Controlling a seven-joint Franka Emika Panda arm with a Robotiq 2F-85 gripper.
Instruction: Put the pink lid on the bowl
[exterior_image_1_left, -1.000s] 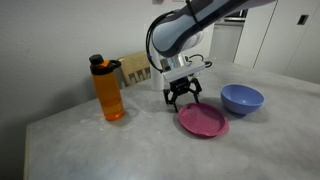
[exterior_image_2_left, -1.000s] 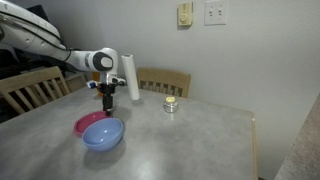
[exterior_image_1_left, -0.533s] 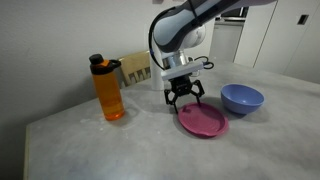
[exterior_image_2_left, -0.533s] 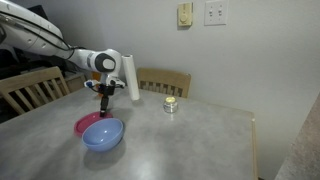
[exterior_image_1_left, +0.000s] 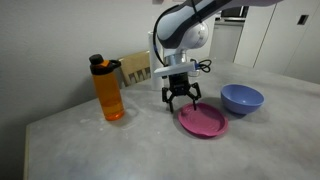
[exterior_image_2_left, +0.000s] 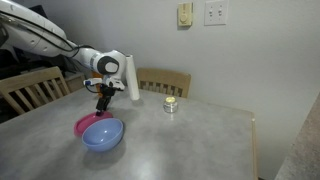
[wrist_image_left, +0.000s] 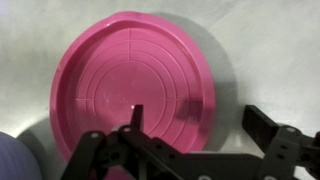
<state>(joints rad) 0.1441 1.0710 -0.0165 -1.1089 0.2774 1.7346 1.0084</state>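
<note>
My gripper is to lay the pink lid (exterior_image_1_left: 203, 121) flat over the bowl, so it should next grab the lid by its rim away from the bowl.
The pink lid (exterior_image_1_left: 203, 121) lies flat on the grey table, also seen in an exterior view (exterior_image_2_left: 90, 124) and filling the wrist view (wrist_image_left: 133, 88). The blue bowl (exterior_image_1_left: 242, 98) stands just beside it, upright and empty; it also shows in an exterior view (exterior_image_2_left: 103, 134), and its edge shows at the lower left of the wrist view (wrist_image_left: 12, 160). My gripper (exterior_image_1_left: 181, 100) hangs open a little above the lid's edge, fingers pointing down (exterior_image_2_left: 103, 104). In the wrist view (wrist_image_left: 200, 118) one finger is over the lid and the other over bare table; nothing is held.
An orange bottle with a black cap (exterior_image_1_left: 108, 88) stands on the table. A small round tin (exterior_image_2_left: 171, 104) sits further along the table. Wooden chairs (exterior_image_2_left: 160, 80) stand behind the table, and a white roll (exterior_image_2_left: 131, 77) behind the arm.
The gripper has moved slightly sideways above the lid and stayed open. Lid and bowl have not moved.
</note>
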